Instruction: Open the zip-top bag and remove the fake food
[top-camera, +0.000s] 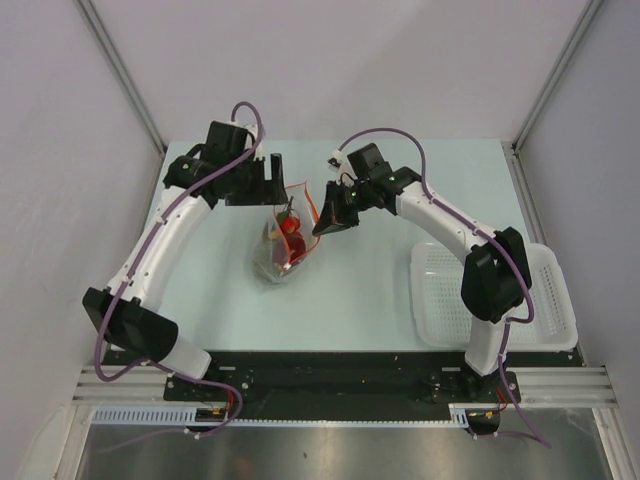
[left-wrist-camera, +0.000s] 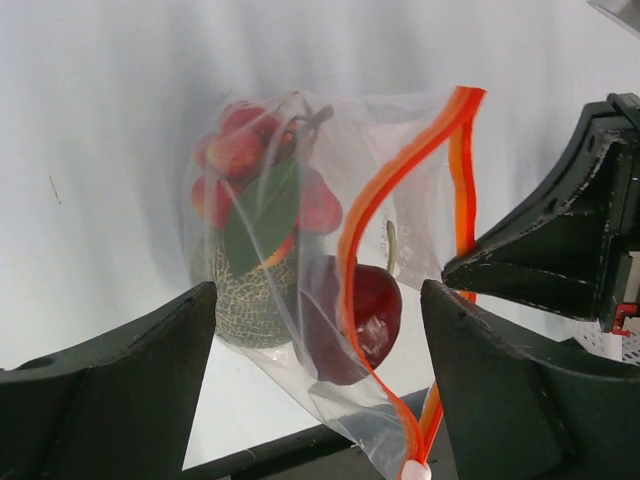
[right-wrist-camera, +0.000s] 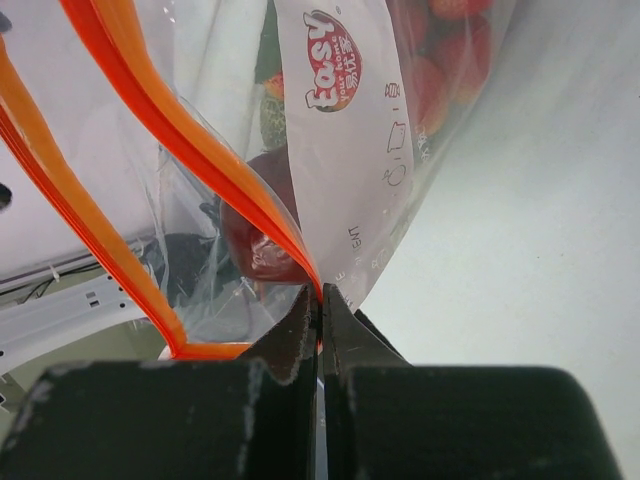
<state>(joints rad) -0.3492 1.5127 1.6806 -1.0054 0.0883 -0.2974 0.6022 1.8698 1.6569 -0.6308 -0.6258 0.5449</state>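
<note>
The left gripper isn't ready to close yet, as its fingers are still above the zip strip (left-wrist-camera: 372, 205). The left gripper should first lower about 5 cm and move back about 3 cm toward its base, then close on the loose edge of the bag.
The clear zip-top bag (top-camera: 283, 248) rests on the table's middle with its mouth lifted toward the back. Its orange zip strip (left-wrist-camera: 372, 205) gapes, the two halves apart. Inside lies the fake food: a dark red apple (left-wrist-camera: 372, 312), a red-and-yellow cluster (left-wrist-camera: 248, 160) and a netted pale-green piece (left-wrist-camera: 238, 300). My right gripper (right-wrist-camera: 321, 297) is shut on one side of the bag's mouth, right at the strip, also seen from above (top-camera: 328, 220). My left gripper (left-wrist-camera: 318, 330) stands open; the bag's other lip hangs loose below its fingers (left-wrist-camera: 130, 390), touching neither.
A white mesh basket (top-camera: 548, 262) sits at the table's right edge, beside the right arm's base. Grey walls close in the back and both sides. The right gripper's black body (left-wrist-camera: 560, 250) hangs close to my left gripper's right finger.
</note>
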